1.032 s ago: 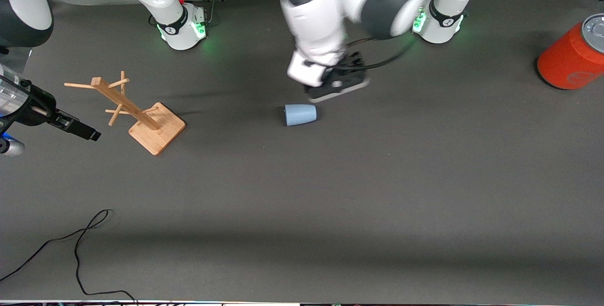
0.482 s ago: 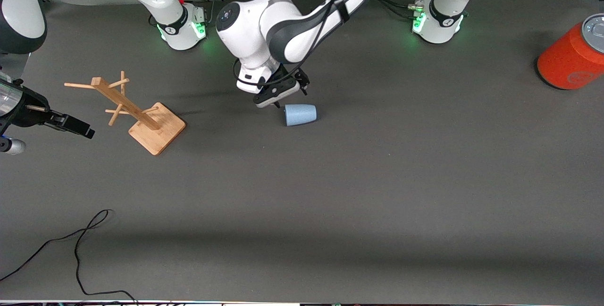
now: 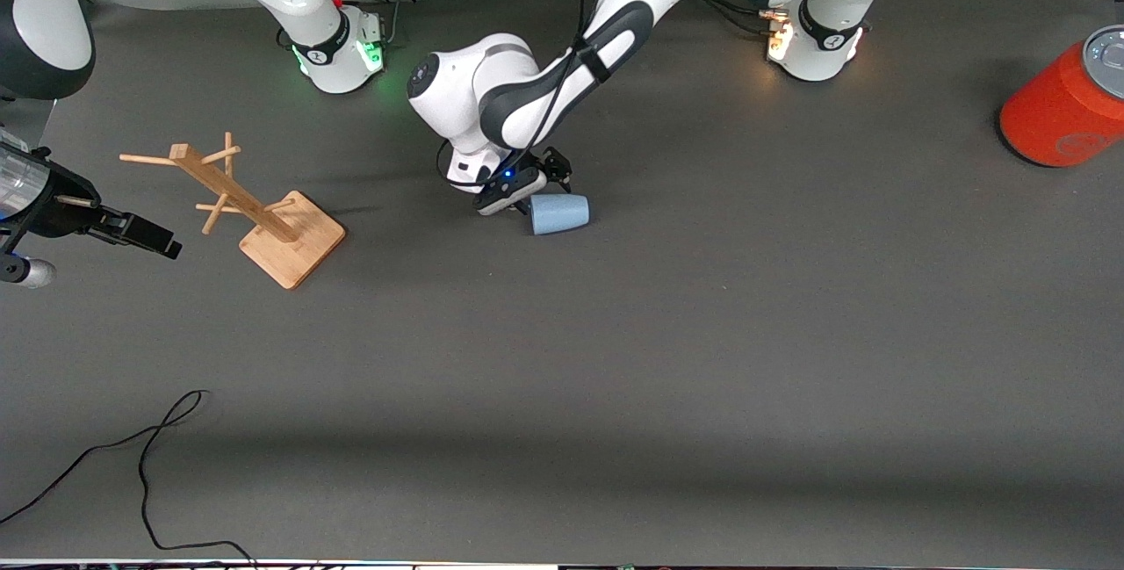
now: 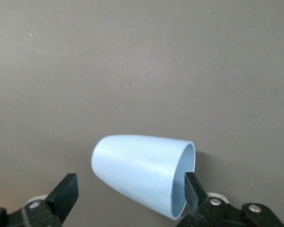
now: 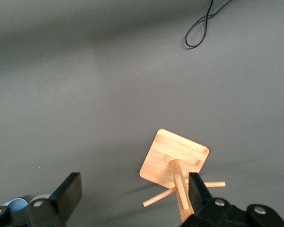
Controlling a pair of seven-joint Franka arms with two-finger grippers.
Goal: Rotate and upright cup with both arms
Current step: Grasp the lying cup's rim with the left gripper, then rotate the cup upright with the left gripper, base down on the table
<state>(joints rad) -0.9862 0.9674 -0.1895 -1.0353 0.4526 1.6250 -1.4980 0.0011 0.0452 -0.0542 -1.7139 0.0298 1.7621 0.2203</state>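
Next, my left gripper grabs the cup by the rim of its opening, which leaves the pale-blue cup's closed end free to stand upright.
The pale-blue cup (image 3: 562, 213) lies on its side on the dark table, its mouth toward the right arm's end. My left gripper (image 3: 523, 192) is low at the cup's mouth end. In the left wrist view the cup (image 4: 137, 172) lies between the open fingers of the left gripper (image 4: 129, 184): one fingertip (image 4: 190, 187) is at the rim in front of the mouth, the other (image 4: 66, 191) stands apart from the cup's closed end. My right gripper (image 3: 162, 245) waits in the air beside the rack; it (image 5: 134, 187) is open and empty.
A wooden rack (image 3: 268, 219) stands toward the right arm's end; it also shows in the right wrist view (image 5: 177, 161). A big orange-red can (image 3: 1062, 104) stands upright at the left arm's end. A black cable (image 3: 149, 456) lies near the front edge.
The left arm has swung toward the right arm's end and come down, bringing its open gripper onto the cup. The cup has not moved. The right gripper has barely shifted.
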